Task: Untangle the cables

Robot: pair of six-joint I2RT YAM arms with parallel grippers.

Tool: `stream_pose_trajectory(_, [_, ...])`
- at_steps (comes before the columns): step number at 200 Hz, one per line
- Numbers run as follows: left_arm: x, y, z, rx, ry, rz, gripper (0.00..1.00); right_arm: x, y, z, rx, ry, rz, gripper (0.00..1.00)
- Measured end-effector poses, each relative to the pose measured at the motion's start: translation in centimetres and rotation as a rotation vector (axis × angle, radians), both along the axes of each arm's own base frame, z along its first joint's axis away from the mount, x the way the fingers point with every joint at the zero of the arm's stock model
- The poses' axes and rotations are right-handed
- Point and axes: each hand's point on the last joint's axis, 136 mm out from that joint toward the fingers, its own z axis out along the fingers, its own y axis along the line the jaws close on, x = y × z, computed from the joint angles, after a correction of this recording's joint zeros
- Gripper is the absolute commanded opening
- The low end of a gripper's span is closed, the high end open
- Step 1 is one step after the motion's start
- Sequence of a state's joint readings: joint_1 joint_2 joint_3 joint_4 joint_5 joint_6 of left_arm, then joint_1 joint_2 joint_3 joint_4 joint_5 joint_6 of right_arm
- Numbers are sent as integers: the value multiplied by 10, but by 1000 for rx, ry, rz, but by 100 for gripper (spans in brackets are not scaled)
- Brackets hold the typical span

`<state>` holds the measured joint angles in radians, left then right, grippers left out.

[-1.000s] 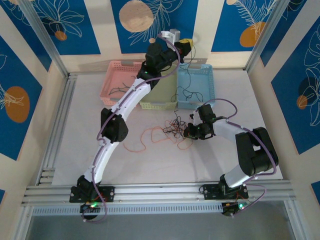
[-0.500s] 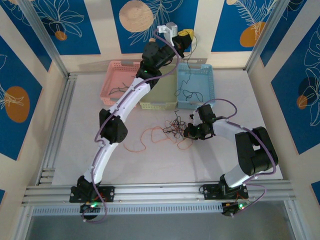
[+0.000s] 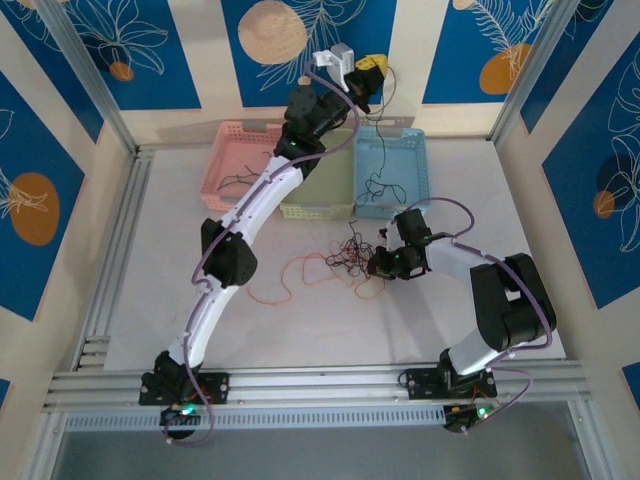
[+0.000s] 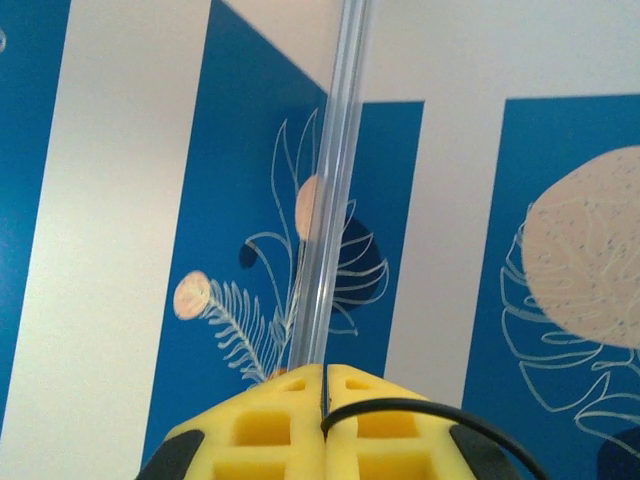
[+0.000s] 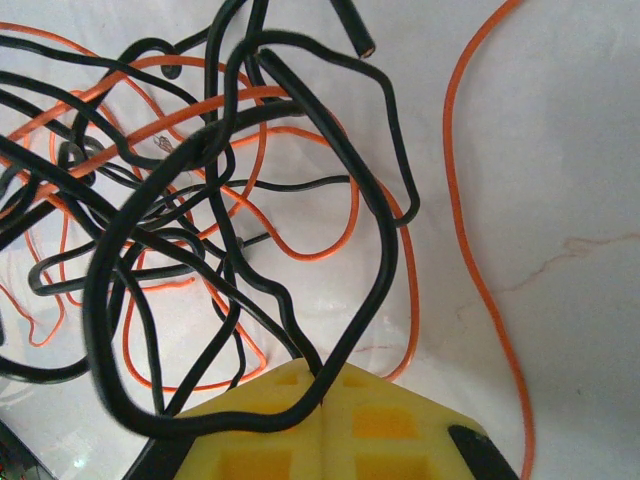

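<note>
My right gripper should release the black cable's loop now, as it is low at the tangle's edge over the flat table and would end on the tangle.
A tangle of black and orange-red cables (image 3: 345,255) lies on the white table in front of the baskets. My right gripper (image 3: 376,264) sits at the tangle's right edge, shut on a black cable (image 5: 372,300) that loops out from between its yellow fingers (image 5: 400,425). More orange cable (image 3: 300,272) trails off to the left. My left gripper (image 3: 372,68) is raised high against the back wall, shut on another black cable (image 4: 400,406). That cable hangs down into the blue basket (image 3: 412,150), where its lower part (image 3: 375,184) curls.
Three baskets stand in a row at the back: pink (image 3: 228,165), green (image 3: 335,190) and blue. A thin black wire lies in the pink one. Aluminium rails (image 3: 120,240) border the table on the left and front. A metal corner post (image 4: 335,180) rises far beyond the left fingers.
My left gripper has risen and shifted slightly right with its black cable, drawing it up from the blue basket. The right gripper has stayed in place.
</note>
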<state>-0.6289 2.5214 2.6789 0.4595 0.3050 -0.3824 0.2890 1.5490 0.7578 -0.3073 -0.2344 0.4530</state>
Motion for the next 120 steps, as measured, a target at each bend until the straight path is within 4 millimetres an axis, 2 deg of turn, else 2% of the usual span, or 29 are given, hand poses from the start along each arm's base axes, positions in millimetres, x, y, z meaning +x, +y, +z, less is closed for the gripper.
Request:
stream_pose_trajectory(14, [12, -8, -27, 32, 37, 5, 0, 0, 0, 0, 0, 0, 0, 0])
stream_pose_trajectory(46, [45, -28, -113, 133, 174, 6, 0, 0, 0, 0, 0, 0, 0, 0])
stream_pose_trajectory(65, [54, -39, -161, 197, 253, -10, 0, 0, 0, 0, 0, 0, 1, 0])
stream_pose_trajectory(87, [57, -46, -202, 262, 329, -33, 0, -1, 1, 0, -1, 0, 4, 0])
stream_pose_trajectory(103, [58, -49, -225, 306, 380, -36, 23, -1, 1, 0, -3, -1, 4, 0])
stream_pose_trajectory(120, [58, -49, -241, 352, 421, -33, 48, -1, 1, 0, -3, -1, 4, 0])
